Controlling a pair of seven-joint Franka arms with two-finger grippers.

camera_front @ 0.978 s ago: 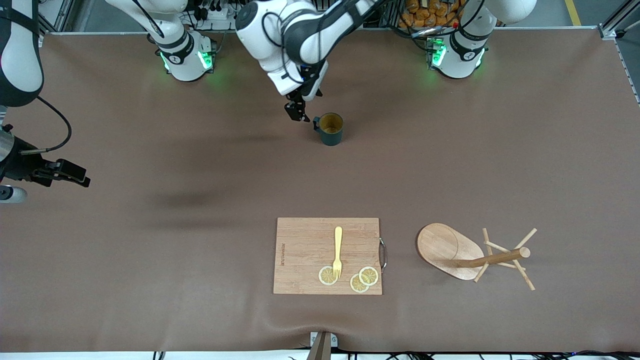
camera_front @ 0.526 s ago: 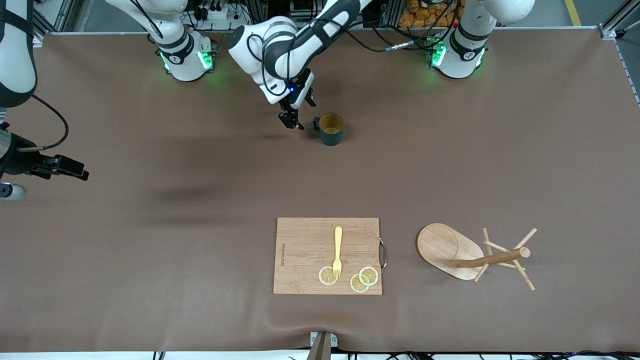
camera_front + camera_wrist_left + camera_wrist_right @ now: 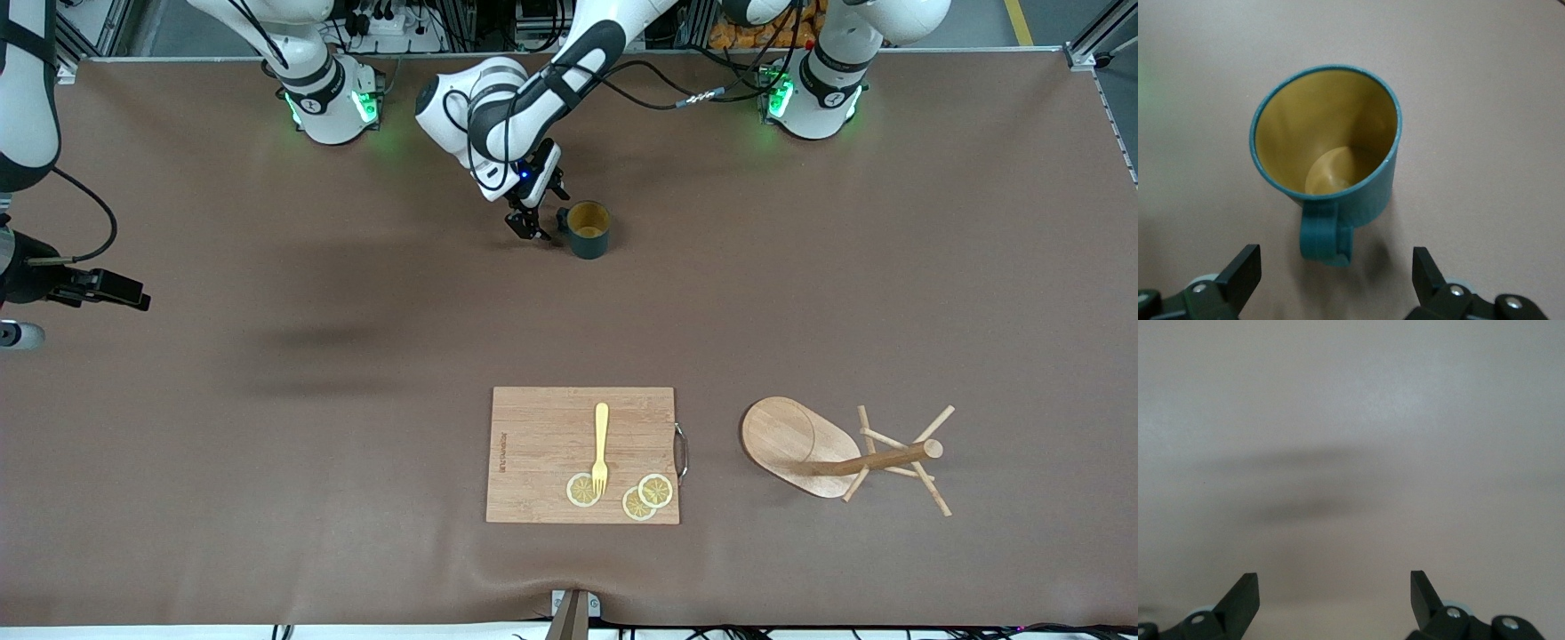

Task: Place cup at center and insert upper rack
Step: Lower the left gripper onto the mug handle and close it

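My left gripper is ready to close and should close on the handle (image 3: 562,220) (image 3: 1325,239) of the dark teal cup, since its fingers are low, around the handle and level with it.
The dark teal cup (image 3: 588,228) stands upright on the brown table near the robots' bases, its loop handle toward my left gripper. In the left wrist view the cup (image 3: 1331,140) shows its yellowish inside, and its handle (image 3: 1325,233) points at the gap between the fingers. My left gripper (image 3: 533,225) is open and low beside the handle, not touching it; it also shows in the left wrist view (image 3: 1336,277). The upper rack (image 3: 845,458), a light wooden mug tree, stands upright on its base. My right gripper (image 3: 124,292) is open and empty over bare table (image 3: 1335,597).
A wooden cutting board (image 3: 542,444) lies near the front edge, beside the rack, with a yellow fork (image 3: 601,444) and lemon slices (image 3: 647,495) on it. The table's middle is bare brown mat (image 3: 444,311).
My left gripper has come down and moved closer to the cup's handle. My right gripper has drifted a little toward the table's end. The cup and rack have not moved.
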